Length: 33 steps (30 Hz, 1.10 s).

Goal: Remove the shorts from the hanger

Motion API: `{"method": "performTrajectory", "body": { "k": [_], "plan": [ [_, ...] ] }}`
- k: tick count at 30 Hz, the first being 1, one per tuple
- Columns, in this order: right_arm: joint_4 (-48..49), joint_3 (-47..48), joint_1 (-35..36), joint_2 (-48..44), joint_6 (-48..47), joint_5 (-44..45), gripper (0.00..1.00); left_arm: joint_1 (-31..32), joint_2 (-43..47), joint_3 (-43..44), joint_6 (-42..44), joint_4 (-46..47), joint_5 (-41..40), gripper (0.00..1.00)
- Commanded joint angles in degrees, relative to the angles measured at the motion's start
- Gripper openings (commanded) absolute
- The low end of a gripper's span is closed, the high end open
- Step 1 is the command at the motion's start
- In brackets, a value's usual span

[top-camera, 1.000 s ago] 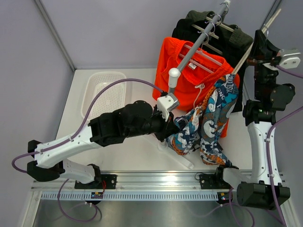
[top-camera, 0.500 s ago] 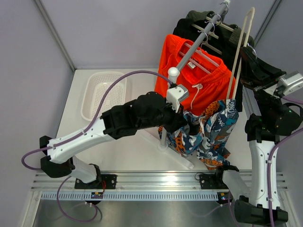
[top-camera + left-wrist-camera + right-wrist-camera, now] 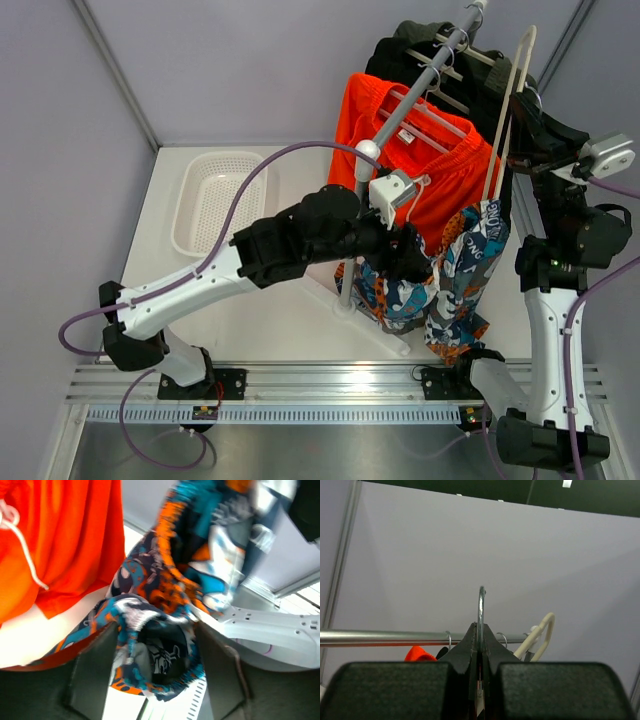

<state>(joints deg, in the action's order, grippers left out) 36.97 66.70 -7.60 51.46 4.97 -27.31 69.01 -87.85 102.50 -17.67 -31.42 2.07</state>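
I should grab the patterned shorts by the loose fold (image 3: pixel 427 281) with my left gripper, away from the cream hanger (image 3: pixel 520 60). Then I can pull the shorts off it.
The patterned shorts (image 3: pixel 460 270) in blue, orange and white hang by one corner from a cream hanger (image 3: pixel 520 60), tilted steeply at the right. My right gripper (image 3: pixel 527 118) is shut on the hanger's metal hook (image 3: pixel 481 605). My left gripper (image 3: pixel 412 262) sits against the shorts' lower left. In the left wrist view its jaws stand wide apart around a loose fold of the patterned shorts (image 3: pixel 200 555). The plain orange shorts (image 3: pixel 440 180), with a white drawstring (image 3: pixel 22 545), hang on the rack behind.
A metal rack pole (image 3: pixel 420 90) runs diagonally up to the back right, with dark garments (image 3: pixel 500 75) at its far end. Its white foot (image 3: pixel 380 335) lies under the shorts. A white basket (image 3: pixel 220 195) stands at the back left.
My left gripper has opened off the patterned shorts and shifted up and to the right. The right arm has kept the hanger at a steep tilt, and the shorts hang about where they were.
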Motion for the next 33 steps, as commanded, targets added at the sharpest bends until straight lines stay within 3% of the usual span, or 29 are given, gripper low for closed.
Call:
{"method": "performTrajectory", "body": {
  "k": [1,2,9,23,24,29,33],
  "plan": [
    [-0.23,1.33,0.21,0.13,-1.98,4.02,0.00,2.08,6.27,-4.22,4.21,9.86,3.21,0.72],
    [-0.41,1.50,0.21,0.22,-2.07,4.11,0.00,2.79,7.25,-6.50,5.53,10.76,2.25,0.80],
    [-2.60,2.30,0.21,0.48,-1.37,4.11,0.00,7.01,9.20,-8.20,9.32,13.40,-1.00,0.92],
    [-7.61,4.14,0.21,-1.36,3.28,5.42,0.00,12.55,-11.28,8.58,4.15,10.42,-26.67,0.91],
    [-7.79,4.14,0.21,-1.36,3.46,5.34,0.00,12.64,-12.42,9.81,3.79,9.80,-27.28,0.89],
    [-8.32,3.97,0.21,-1.80,3.20,5.60,0.00,12.64,-14.46,11.94,1.85,7.69,-29.58,0.34],
    [-9.02,4.23,0.21,-1.89,1.45,6.56,0.00,13.25,-10.15,4.75,1.76,9.62,-26.42,0.26]
  ]
}}
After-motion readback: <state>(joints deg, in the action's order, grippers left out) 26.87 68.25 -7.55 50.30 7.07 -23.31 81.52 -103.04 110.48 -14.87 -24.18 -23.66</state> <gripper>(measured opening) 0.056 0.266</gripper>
